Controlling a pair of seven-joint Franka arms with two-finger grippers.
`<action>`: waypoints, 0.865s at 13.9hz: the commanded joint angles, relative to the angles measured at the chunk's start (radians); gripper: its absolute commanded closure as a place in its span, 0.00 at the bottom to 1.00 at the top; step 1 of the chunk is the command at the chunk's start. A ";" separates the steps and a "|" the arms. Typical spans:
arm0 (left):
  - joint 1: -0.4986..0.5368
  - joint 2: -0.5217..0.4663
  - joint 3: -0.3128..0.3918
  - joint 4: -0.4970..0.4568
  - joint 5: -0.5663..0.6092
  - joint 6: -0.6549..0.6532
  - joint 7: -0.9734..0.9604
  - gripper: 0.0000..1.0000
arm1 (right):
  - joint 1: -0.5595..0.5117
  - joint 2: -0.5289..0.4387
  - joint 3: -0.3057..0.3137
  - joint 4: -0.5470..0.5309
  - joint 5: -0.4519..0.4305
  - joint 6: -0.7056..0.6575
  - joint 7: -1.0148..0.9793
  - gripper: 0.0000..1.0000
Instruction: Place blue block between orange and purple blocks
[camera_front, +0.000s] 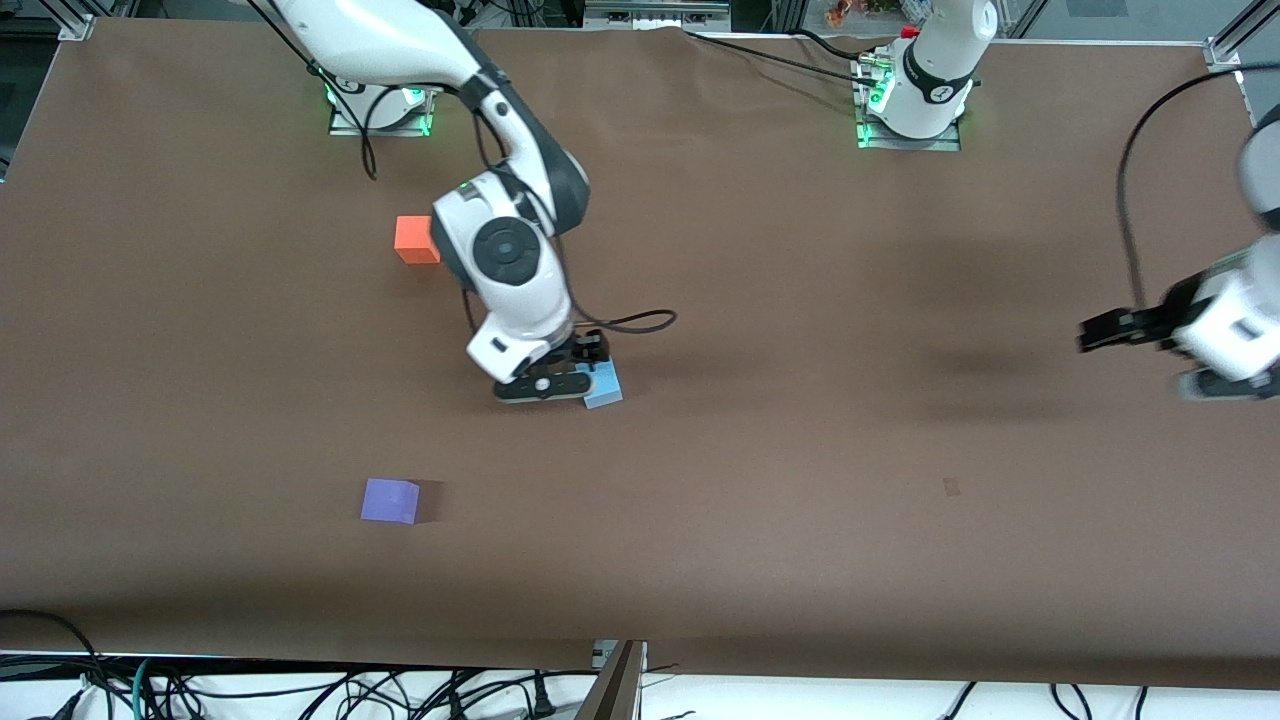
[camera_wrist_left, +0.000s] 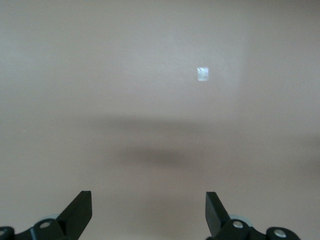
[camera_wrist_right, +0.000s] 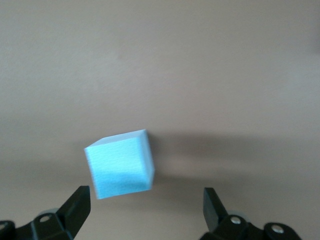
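I should grab the blue block (camera_front: 605, 386) by its opposite sides with my right gripper next. Then I can set it between the orange block and the purple block (camera_front: 390, 500).
The blue block (camera_front: 605, 386) is a light sky-blue cube near the table's middle. My right gripper (camera_front: 572, 372) is low over it, open and empty. In the right wrist view the block (camera_wrist_right: 120, 165) sits tilted just ahead of the open fingertips (camera_wrist_right: 80, 200), closer to one finger; the right gripper (camera_wrist_right: 145, 196) is not closed on it. The orange block (camera_front: 416, 240) lies farther from the front camera, partly hidden by the right arm. The purple block (camera_front: 390, 500) lies nearer the front camera. My left gripper (camera_front: 1100, 332) waits open and empty over the left arm's end of the table, and it also shows in the left wrist view (camera_wrist_left: 149, 199).
The brown table (camera_front: 800, 450) carries a small pale mark (camera_front: 951, 487), also seen in the left wrist view (camera_wrist_left: 202, 73). The arm bases (camera_front: 910, 110) stand along the table edge farthest from the front camera. Cables (camera_front: 300, 690) hang below the nearest edge.
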 joint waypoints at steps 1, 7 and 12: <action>0.067 -0.081 -0.005 -0.005 -0.057 -0.022 0.039 0.00 | 0.014 0.031 -0.011 0.022 0.003 0.021 0.027 0.00; 0.053 -0.075 -0.014 0.004 -0.046 -0.016 0.025 0.00 | 0.039 0.073 -0.011 0.022 -0.003 0.084 0.014 0.00; 0.050 -0.105 -0.020 0.022 -0.049 -0.114 0.022 0.00 | 0.068 0.116 -0.012 0.020 -0.011 0.118 0.014 0.00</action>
